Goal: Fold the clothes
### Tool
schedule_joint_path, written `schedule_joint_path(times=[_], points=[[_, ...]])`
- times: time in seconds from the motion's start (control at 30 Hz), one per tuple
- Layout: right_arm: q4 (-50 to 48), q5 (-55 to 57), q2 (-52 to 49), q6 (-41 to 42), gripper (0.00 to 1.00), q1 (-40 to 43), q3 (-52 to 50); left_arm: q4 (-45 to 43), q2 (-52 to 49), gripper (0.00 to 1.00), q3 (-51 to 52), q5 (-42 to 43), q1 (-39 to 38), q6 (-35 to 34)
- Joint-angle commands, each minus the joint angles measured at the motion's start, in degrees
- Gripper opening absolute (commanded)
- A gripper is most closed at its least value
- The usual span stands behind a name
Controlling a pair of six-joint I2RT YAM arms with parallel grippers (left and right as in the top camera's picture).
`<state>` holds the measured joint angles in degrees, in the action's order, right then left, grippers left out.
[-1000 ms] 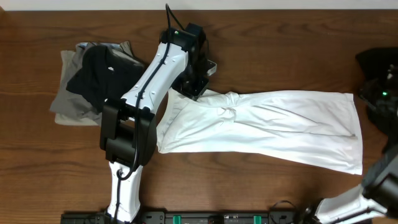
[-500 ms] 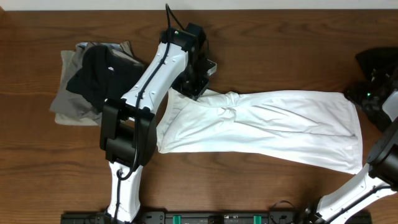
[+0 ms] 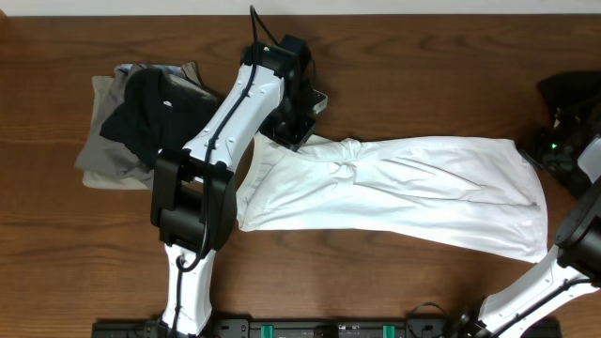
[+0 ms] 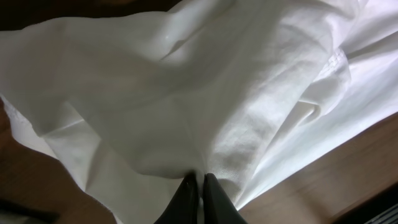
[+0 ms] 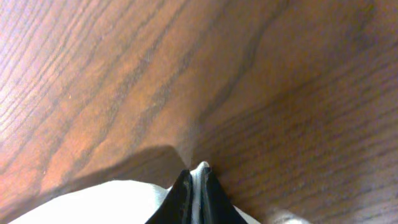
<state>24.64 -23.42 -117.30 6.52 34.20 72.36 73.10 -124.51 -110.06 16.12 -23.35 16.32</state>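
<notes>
My left gripper's fingers are at the shirt's upper edge, and the bunched end would fall short if I opened now. My left gripper should move the bunched end about 6 cm back toward my base and about 4 cm down before it lets go.
A white T-shirt [image 3: 404,192], one of the clothes, lies stretched lengthwise across the table. My left gripper [image 3: 293,127] is shut on its bunched upper-left end; in the left wrist view the fingertips [image 4: 198,183] pinch a fold of white fabric [image 4: 186,93]. My right gripper [image 3: 543,150] is at the shirt's upper-right corner. In the right wrist view its black fingers [image 5: 198,177] are shut on a thin edge of white cloth [image 5: 112,202] above the wood.
A pile of other clothes, black on grey and khaki [image 3: 141,117], sits at the left of the wooden table [image 3: 423,75]. The left arm [image 3: 216,150] runs diagonally from the front edge.
The right gripper moved in to the shirt's upper-right corner and shut on its edge; that corner has pulled slightly inward. The left arm has not moved.
</notes>
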Motion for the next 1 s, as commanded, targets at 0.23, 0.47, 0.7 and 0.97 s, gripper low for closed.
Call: schedule_joint_path(times=[0.23,0.47,0.7,0.97], points=[[1.9,-0.6,14.5,0.6,0.03,4.2,-0.4,0.3,1.3,0.06,0.2,-0.3,0.1,-0.7],[11.0,5.4,20.6,1.4,0.05,5.0,-0.4,1.3,1.3,0.06,0.2,-0.3,0.1,-0.7],[19.1,8.5,20.5,2.3,0.05,5.0,-0.4,6.6,1.3,0.06,0.3,-0.3,0.1,-2.6],[26.2,18.9,20.5,4.0,0.10,5.0,-0.4,7.6,1.3,0.06,6.3,-0.1,0.1,-4.3]])
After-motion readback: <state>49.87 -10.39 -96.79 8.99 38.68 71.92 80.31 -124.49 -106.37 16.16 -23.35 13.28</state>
